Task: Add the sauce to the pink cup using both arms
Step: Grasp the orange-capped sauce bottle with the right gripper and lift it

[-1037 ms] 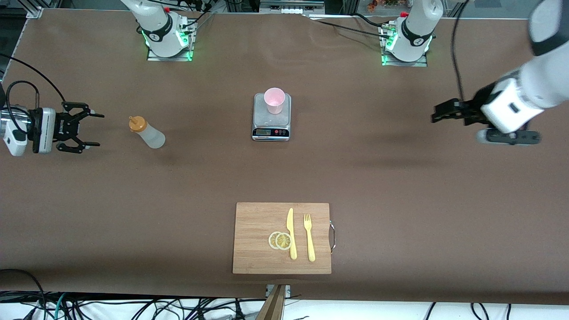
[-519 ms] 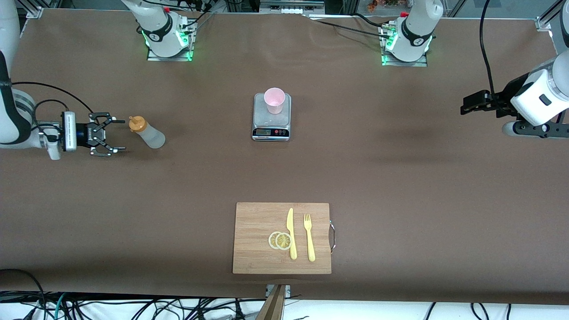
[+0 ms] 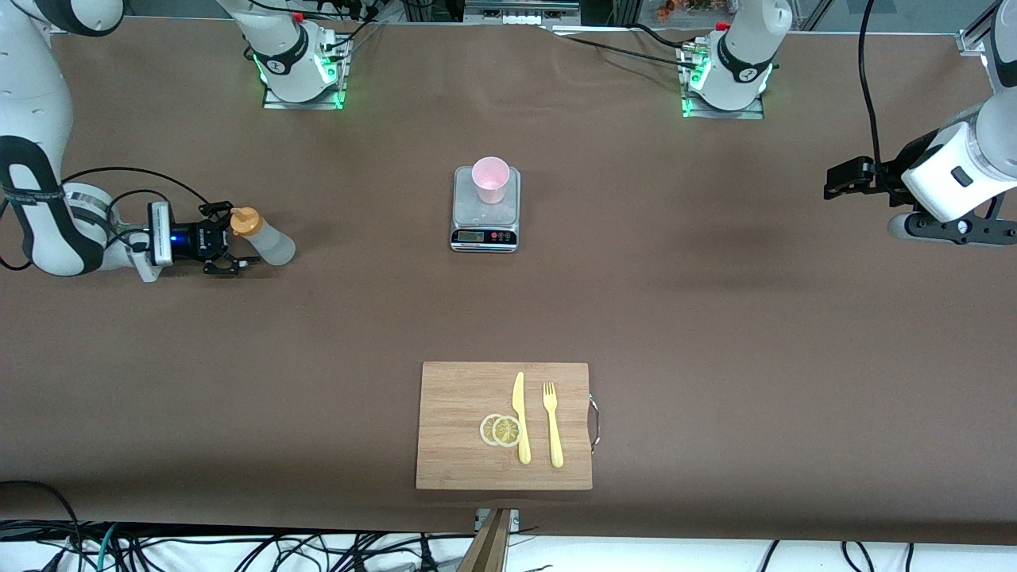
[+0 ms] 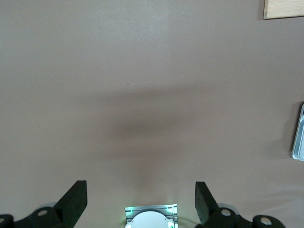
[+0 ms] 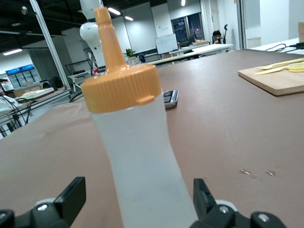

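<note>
I should grab the sauce bottle with my right gripper by its whitish body (image 3: 271, 242), so the orange nozzle stays free to pour sauce.
The sauce bottle (image 3: 266, 242) stands upright on the brown table toward the right arm's end, whitish with an orange nozzle cap (image 5: 121, 85). My right gripper (image 3: 230, 238) lies low and level at it, open, one finger on each side of the bottle body (image 5: 142, 161) with a gap at both sides. The pink cup (image 3: 490, 179) stands on a grey scale (image 3: 485, 226) mid-table. My left gripper (image 3: 834, 181) hangs open and empty over bare table at the left arm's end; between its fingers (image 4: 76, 199) only the tabletop and a green-lit base show.
A wooden cutting board (image 3: 457, 397) lies near the table's front edge, nearer to the camera than the scale, carrying a yellow knife (image 3: 520, 417), a yellow fork (image 3: 552, 425) and lemon slices (image 3: 500, 430). Two green-lit bases (image 3: 302, 71) stand along the table's back edge.
My right gripper has slid along the table toward the sauce bottle until its open fingers stand on either side of it. My left arm drew back toward its end of the table.
</note>
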Motion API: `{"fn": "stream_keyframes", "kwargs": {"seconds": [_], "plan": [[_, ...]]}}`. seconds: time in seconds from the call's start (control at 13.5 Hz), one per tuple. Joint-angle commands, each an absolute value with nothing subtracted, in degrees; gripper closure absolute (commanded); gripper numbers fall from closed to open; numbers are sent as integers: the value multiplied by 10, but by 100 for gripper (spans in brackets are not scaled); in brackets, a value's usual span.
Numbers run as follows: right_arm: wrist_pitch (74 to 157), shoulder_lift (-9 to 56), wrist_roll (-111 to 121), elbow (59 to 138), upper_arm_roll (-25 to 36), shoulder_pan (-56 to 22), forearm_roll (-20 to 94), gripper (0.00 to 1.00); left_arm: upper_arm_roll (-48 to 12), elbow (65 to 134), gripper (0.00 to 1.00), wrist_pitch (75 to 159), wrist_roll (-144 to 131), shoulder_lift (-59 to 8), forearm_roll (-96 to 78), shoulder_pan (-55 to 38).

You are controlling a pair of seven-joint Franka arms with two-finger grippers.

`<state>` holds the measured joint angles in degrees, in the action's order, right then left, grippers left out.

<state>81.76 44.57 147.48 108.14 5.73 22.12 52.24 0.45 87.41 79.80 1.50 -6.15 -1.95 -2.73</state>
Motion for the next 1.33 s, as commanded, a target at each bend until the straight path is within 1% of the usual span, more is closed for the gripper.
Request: {"fn": "stream_keyframes", "kwargs": {"seconds": [0.0,0.37,0.44,0.52,0.59,0.67,0.74,0.81,1.11,1.26], "plan": [[800,446,1481,1068,54,207,532,0,-5,860,0,788,27,-66,-4,-25],[797,461,1472,1054,29,193,533,0,-6,858,0,788,25,-67,-4,-27],[790,464,1472,1045,22,192,533,1,-6,857,0,789,26,-68,-4,-27],[788,465,1470,1042,19,191,533,6,-6,857,0,789,26,-67,-4,-27],[783,465,1459,1035,19,188,530,31,-5,857,0,789,27,-68,-4,-27],[780,465,1448,1028,19,185,525,58,-5,856,0,789,27,-68,-5,-26],[780,465,1444,1027,19,184,523,83,-5,856,0,789,27,-68,-5,-25],[780,465,1441,1027,19,183,523,100,-5,856,0,789,27,-68,-6,-25],[781,459,1419,1027,18,167,528,100,-5,856,0,789,27,-68,-10,-25],[787,443,1405,1012,-4,150,523,100,-5,856,0,789,26,-68,-10,-25]]}}
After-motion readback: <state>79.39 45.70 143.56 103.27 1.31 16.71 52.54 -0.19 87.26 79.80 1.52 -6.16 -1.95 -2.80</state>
